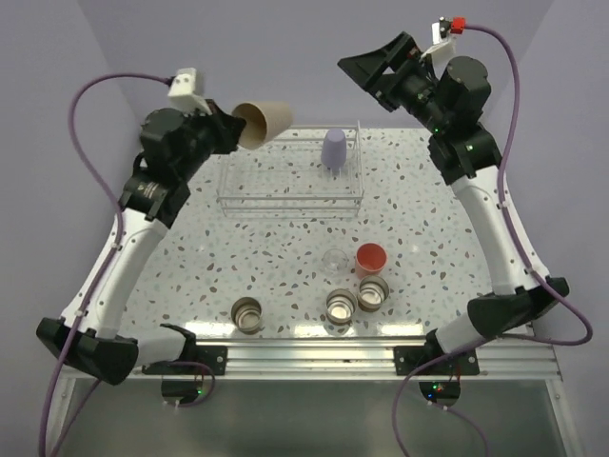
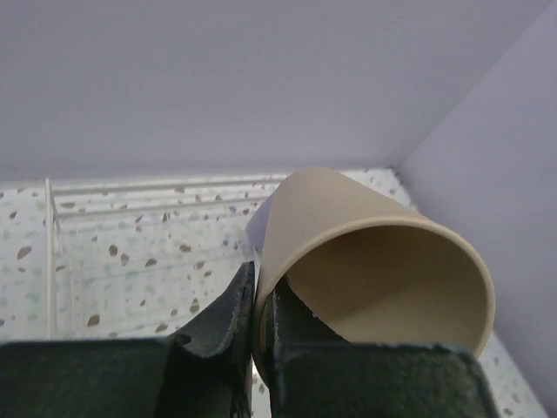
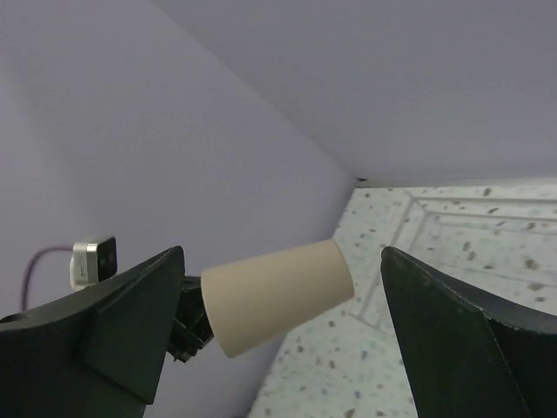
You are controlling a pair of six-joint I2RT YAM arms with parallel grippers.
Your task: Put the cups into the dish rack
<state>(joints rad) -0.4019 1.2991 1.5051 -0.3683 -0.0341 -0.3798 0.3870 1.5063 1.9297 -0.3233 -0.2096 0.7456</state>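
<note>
My right gripper grabs the beige cup point(image 1: 265, 122) by its closed base next. The cup's rim stays free, to set the cup upside down in the dish rack.
My left gripper point(image 1: 233, 131) is shut on the rim of the beige cup point(image 1: 265, 122) and holds it on its side in the air, above the left far corner of the dish rack point(image 1: 285, 202). In the left wrist view one finger is inside the cup point(image 2: 365, 252) and one outside. A lavender cup point(image 1: 335, 149) stands upside down in the rack's right end. My right gripper point(image 1: 376, 62) is open and empty, raised high at the back right. Its view shows the beige cup point(image 3: 278, 296) between its spread fingers, far off.
On the table's near side stand a clear cup point(image 1: 334, 260), a red-pink cup point(image 1: 371, 257) and three silvery-rimmed cups point(image 1: 249, 314) point(image 1: 341, 306) point(image 1: 373, 294). Purple walls close in the back and sides.
</note>
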